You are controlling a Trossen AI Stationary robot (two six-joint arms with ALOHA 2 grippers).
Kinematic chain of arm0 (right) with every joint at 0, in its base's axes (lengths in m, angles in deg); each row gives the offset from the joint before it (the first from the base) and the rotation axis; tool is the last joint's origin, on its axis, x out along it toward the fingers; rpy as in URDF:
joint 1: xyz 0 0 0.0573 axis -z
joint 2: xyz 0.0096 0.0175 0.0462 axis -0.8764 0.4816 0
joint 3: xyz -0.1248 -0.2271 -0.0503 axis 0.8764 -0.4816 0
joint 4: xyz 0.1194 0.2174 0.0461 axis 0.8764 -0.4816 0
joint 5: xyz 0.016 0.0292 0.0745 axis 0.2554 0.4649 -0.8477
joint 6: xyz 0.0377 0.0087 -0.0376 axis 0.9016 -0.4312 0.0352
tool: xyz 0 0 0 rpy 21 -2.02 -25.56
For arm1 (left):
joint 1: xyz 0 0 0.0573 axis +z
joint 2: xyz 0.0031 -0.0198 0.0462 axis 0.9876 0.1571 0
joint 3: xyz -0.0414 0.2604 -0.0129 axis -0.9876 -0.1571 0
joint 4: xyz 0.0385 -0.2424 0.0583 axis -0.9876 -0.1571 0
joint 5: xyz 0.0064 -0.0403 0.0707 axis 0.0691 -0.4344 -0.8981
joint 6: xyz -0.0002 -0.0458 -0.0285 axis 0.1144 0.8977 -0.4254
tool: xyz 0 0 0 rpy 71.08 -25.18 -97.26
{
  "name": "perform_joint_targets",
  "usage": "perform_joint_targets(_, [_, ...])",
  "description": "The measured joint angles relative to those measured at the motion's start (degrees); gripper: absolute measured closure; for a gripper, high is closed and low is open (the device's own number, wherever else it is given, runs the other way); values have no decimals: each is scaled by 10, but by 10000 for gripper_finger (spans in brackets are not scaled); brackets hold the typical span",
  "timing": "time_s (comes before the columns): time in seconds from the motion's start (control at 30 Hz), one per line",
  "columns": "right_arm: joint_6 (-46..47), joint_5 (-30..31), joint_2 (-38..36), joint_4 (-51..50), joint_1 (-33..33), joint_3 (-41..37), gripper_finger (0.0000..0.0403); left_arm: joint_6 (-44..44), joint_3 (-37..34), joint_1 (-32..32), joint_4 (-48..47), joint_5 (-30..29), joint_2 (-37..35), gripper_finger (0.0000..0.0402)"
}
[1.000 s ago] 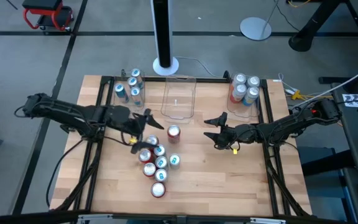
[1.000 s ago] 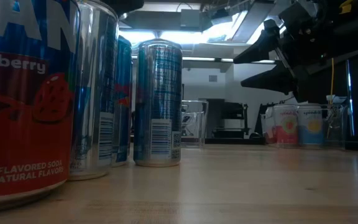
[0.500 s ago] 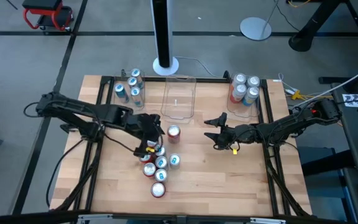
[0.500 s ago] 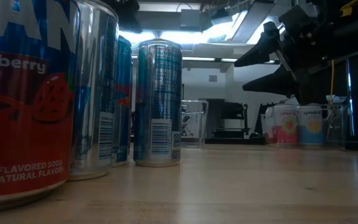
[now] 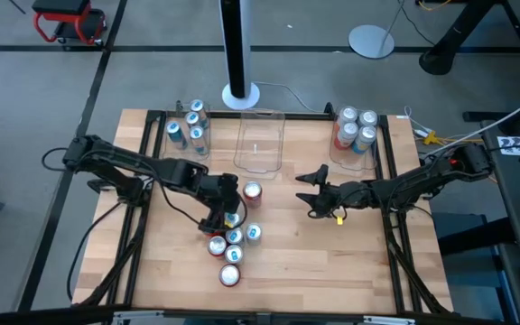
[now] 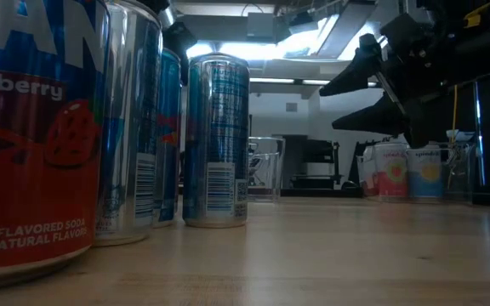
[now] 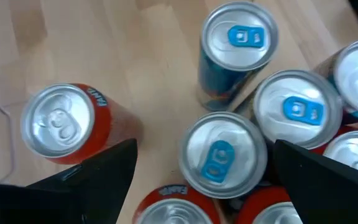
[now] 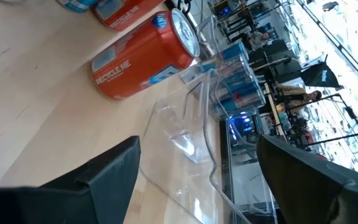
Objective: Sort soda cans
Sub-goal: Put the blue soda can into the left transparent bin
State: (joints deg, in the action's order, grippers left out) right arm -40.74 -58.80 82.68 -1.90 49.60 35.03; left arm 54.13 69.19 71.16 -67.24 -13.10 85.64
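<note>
My left gripper isn't ready to close yet: its fingers are above the silver lid (image 7: 223, 155) and would miss the can now. It needs to lower first, then close on the can.
A cluster of several soda cans (image 5: 229, 240) stands upright at the table's middle, with a red can (image 5: 252, 190) alone just beyond it. My left gripper (image 5: 224, 211) is open and points down over the cluster's far end. In the left wrist view its fingers stand on either side of a silver-topped can with a blue tab (image 7: 222, 152), touching nothing that I can see. My right gripper (image 5: 308, 188) is open and hovers above bare table right of the red can (image 8: 145, 56). In the low view it hangs high (image 6: 340, 102).
Three clear bins stand along the far edge. The left bin (image 5: 177, 116) holds blue cans and the right bin (image 5: 333, 159) holds several cans. I see nothing inside the middle bin (image 5: 260, 166). Cans (image 7: 232, 43) (image 7: 300, 112) crowd close around the left gripper. Bare wood lies at the near right.
My left gripper has swung from beside the cluster's far left toward the table's right and near edge, and now stands over the cluster's far cans. The cans and my right arm have kept still.
</note>
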Motion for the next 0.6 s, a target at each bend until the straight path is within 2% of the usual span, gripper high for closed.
perform_joint_targets(0.27, [3,0,32,30,0,0,81,13,0,0,-12,8,0,39])
perform_joint_targets(0.6, [-10,0,32,42,0,0,81,6,0,-1,-8,8,39,39])
